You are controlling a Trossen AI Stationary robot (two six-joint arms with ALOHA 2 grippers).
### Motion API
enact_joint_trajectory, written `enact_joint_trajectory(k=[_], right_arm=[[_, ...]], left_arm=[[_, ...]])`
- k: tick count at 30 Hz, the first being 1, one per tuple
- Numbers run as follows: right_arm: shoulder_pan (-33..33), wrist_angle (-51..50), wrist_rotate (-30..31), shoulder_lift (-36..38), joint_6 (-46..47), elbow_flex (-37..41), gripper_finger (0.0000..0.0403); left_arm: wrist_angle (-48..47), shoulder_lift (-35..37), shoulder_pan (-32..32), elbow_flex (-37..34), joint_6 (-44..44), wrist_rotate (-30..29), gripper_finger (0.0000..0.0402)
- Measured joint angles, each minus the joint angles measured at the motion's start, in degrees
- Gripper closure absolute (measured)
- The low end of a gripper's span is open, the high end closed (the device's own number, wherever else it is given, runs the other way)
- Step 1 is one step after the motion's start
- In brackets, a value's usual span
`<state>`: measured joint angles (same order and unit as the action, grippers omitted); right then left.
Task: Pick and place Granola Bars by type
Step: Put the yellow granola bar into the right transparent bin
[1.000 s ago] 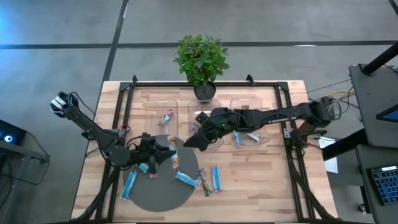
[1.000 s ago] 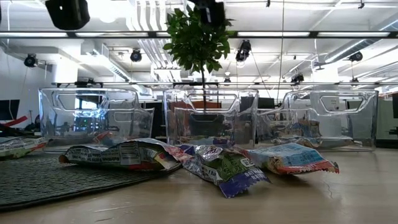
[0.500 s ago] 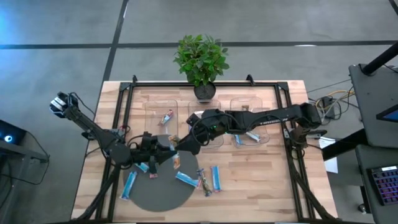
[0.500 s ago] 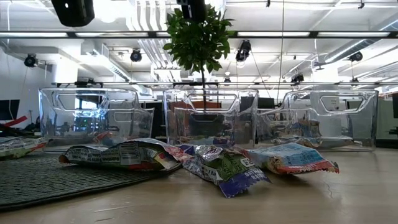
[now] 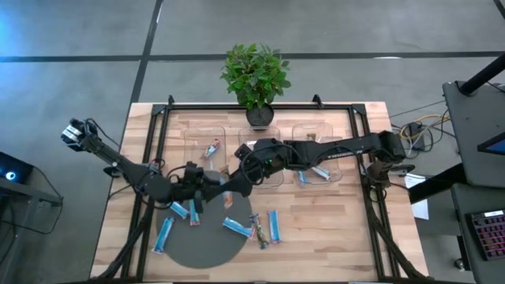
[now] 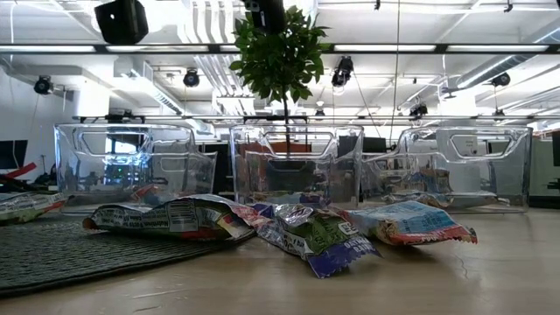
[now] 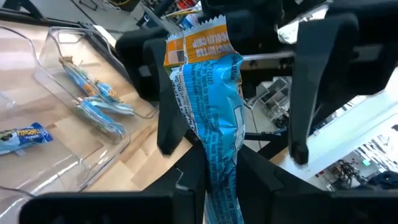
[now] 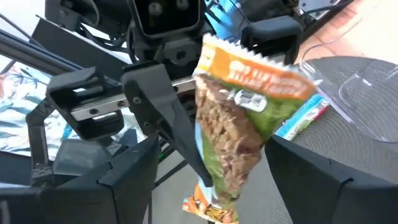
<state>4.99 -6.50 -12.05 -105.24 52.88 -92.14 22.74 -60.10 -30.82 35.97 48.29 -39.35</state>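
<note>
I need to close my right gripper on the bar now, because its fingers are beside the bar's brown middle (image 8: pixel 231 140), below the bar's orange top.
Over the dark round mat (image 5: pixel 207 244) my two grippers meet. My left gripper (image 7: pixel 221 180) is shut on a granola bar (image 7: pixel 208 93), blue on one face with an orange top; its other face (image 8: pixel 239 118) shows orange, green and brown. My right gripper (image 8: pixel 211 146) is open, its fingers (image 7: pixel 308 87) standing on either side of the bar's upper half without touching it. Several blue bars (image 5: pixel 237 227) and a multicoloured one (image 5: pixel 259 233) lie flat on the mat and the table. My left gripper pinches the bar between its two fingers by the lower end (image 7: pixel 219 168), the fingers lying along the bar's length. The bar is lifted clear of the table and stands up out of the fingers, its orange top (image 7: pixel 196 43) free.
Three clear trays stand in a row at the table's far side: the left (image 5: pixel 201 138) holds one bar, the middle (image 5: pixel 264 170) lies under my right arm, the right (image 5: pixel 316 172) holds blue bars. A potted plant (image 5: pixel 254 75) stands at the far edge.
My right gripper has moved slightly toward the table's left, closer in to the left gripper. My left gripper has moved to the right and slightly toward the far edge with the bar, so the bar now stands between the right gripper's open fingers.
</note>
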Motion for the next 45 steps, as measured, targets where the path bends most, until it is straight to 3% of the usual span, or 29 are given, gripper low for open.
enact_joint_trajectory(k=[15,36,45], right_arm=[[-0.3,2.1,1.6,-0.7,0.0,-0.2,0.0155],[-0.9,0.6,1.7,-0.6,0.0,-0.2,0.0291],[-1.2,-0.8,3.0,-0.6,-0.9,-0.1,0.0307]], left_arm=[[0.9,-1.3,0.7,0.1,0.4,1.4,0.0349],[2.7,-1.9,0.6,0.1,-1.5,-1.5,0.0348],[0.8,-1.9,0.6,0.1,1.5,-2.4,0.0347]])
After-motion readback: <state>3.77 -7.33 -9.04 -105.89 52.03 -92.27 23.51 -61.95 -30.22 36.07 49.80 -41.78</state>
